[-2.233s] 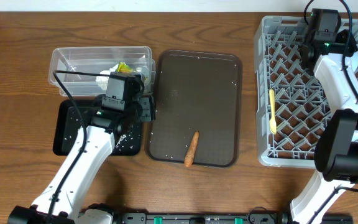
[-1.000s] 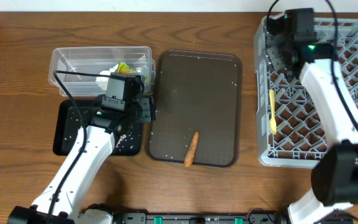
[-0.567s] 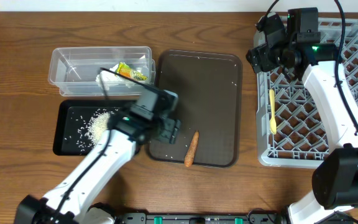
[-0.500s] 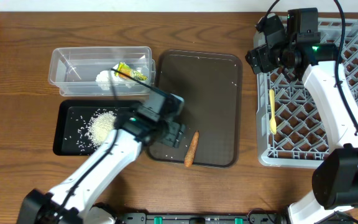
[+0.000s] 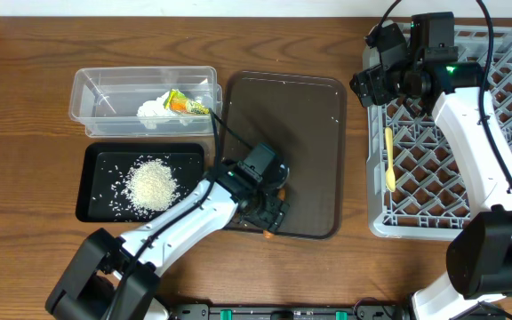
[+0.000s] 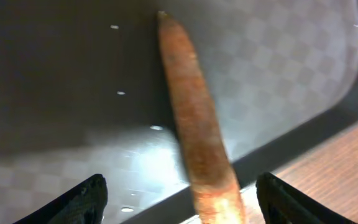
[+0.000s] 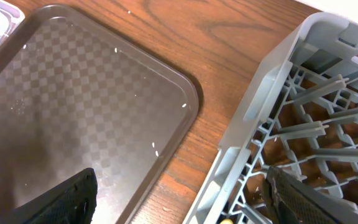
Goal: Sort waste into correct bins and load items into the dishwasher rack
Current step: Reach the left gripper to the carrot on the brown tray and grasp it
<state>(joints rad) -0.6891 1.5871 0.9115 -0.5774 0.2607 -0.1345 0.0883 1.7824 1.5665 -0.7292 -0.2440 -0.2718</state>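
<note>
I need to lower my left gripper before it closes on the carrot (image 6: 194, 124). The carrot lies between my fingers in the left wrist view, but my fingers are above its thick end (image 6: 216, 192).
A thin brown carrot-like stick (image 6: 194, 124) lies on the dark brown serving tray (image 5: 283, 116), near its front edge. My left gripper (image 6: 185, 205) hangs low over it, open, a finger on either side of the thick end without touching; in the overhead view this gripper (image 5: 269, 211) covers most of the stick. The clear tub (image 5: 83, 89) holds the crumpled tissue (image 5: 152, 108) and the yellow-green wrapper (image 5: 185, 103). White rice crumbs (image 5: 152, 185) are piled in the black tray (image 5: 92, 153). My right gripper (image 5: 372, 84) is open and empty above the dishwasher rack's (image 5: 373, 222) left wall. A pale yellow spoon (image 5: 388, 158) lies in the rack.
Bare wood table lies between the serving tray (image 7: 73, 124) and the rack (image 7: 278, 124). A few stray white grains dot the serving tray. Cables trail from both arms.
My left arm has swung from the black tray and tub over to the carrot stick, its jaws widening, which uncovers the rice pile. My right gripper has shifted to the rack's left edge.
</note>
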